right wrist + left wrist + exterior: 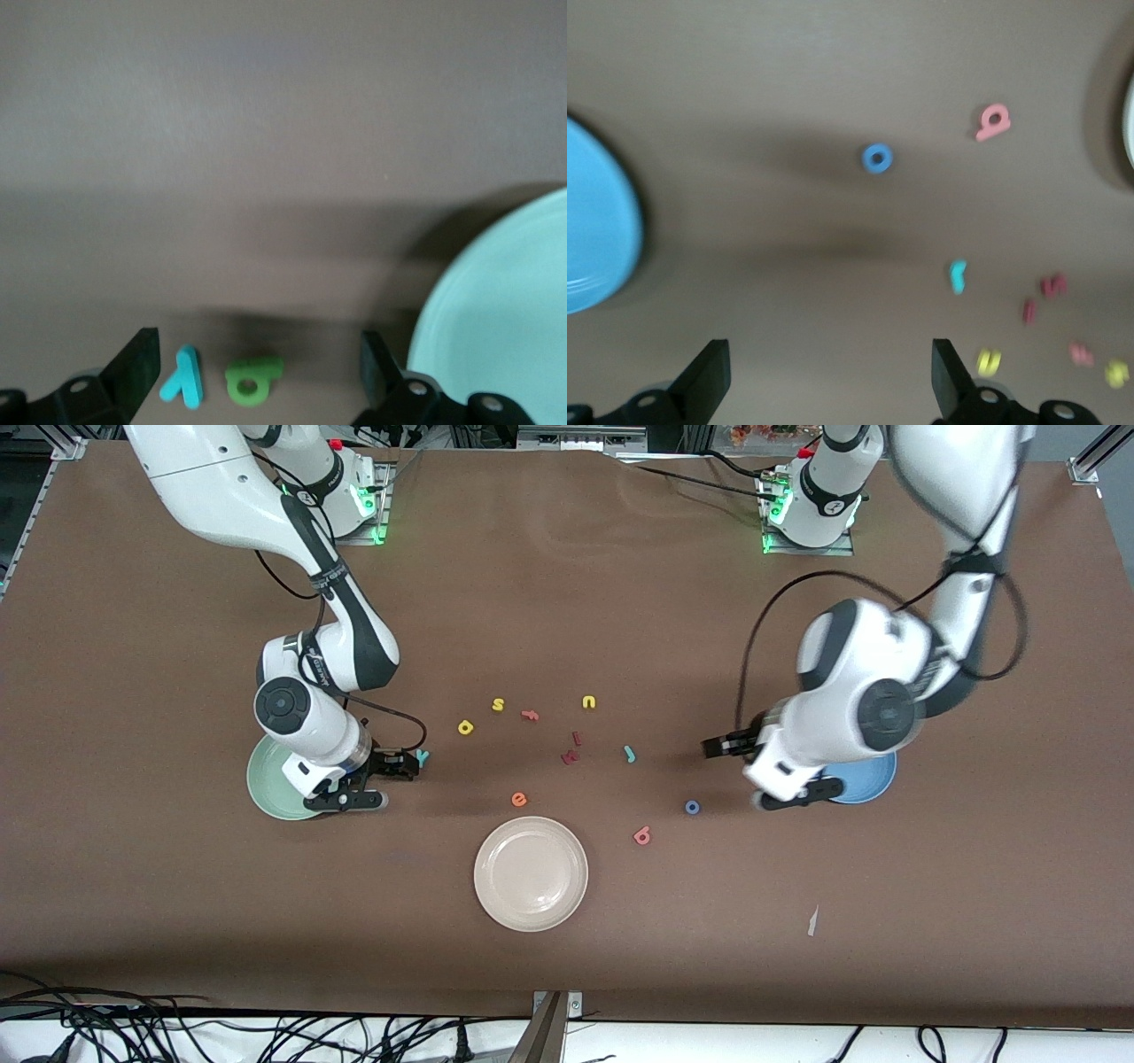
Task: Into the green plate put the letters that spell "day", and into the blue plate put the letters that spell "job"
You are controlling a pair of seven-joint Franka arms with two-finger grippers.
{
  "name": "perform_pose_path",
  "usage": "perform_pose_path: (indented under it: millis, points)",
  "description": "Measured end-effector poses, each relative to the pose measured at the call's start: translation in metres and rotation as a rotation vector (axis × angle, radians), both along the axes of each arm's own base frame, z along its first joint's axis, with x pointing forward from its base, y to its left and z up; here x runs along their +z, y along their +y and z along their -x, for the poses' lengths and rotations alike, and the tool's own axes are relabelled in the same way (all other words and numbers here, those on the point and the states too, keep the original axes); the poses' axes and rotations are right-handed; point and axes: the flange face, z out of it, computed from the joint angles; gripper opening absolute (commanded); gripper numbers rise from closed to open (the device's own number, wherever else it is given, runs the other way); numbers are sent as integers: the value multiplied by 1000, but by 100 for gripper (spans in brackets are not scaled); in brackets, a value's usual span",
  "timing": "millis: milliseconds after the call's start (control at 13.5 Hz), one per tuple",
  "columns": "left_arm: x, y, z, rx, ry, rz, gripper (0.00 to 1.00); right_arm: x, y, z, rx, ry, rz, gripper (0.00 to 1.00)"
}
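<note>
My left gripper picks up the blue o by its round outer ring (pixel 877 149) next, to spell "job" in the blue plate (pixel 598 217).
My right gripper (pixel 383 779) hangs open beside the green plate (pixel 270 784), over the teal y (pixel 183 378) and the dark green a (pixel 254 379), which lie side by side on the table between its fingers. The y (pixel 423 757) also shows in the front view. The yellow d (pixel 465 727) lies toward the table's middle. My left gripper (pixel 757 772) is open and empty over bare table beside the blue plate (pixel 873 784). The blue o (pixel 692 807), pink b (pixel 642 835) and teal j (pixel 629 754) lie loose near it.
A cream-white plate (pixel 530 872) sits nearer the front camera, at mid-table. Other letters lie scattered: a yellow s (pixel 498 704), a pink f (pixel 530 715), a yellow u (pixel 589 702), an orange e (pixel 519 799) and two dark red pieces (pixel 572 748). A paper scrap (pixel 812 921) lies alone.
</note>
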Motion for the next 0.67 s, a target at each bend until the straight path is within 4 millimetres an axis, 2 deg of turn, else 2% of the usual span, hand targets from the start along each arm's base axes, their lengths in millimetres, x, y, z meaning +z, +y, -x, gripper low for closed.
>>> perform_pose_path:
  millis: [74,222,518,666]
  points:
    - [-20,-17,2,19,-5,-20,100,2,-1,5,0,2,1,100]
    - [-55,-34,3,32,-24,-41,100,5,-4,14,1,-3,0,100]
    - [-112,-31,-6,53,-91,-121,97,-7,-8,27,-1,-22,-4,100]
    - [-131,-29,-9,55,-107,-136,92,-9,-8,28,-1,-26,-5,100]
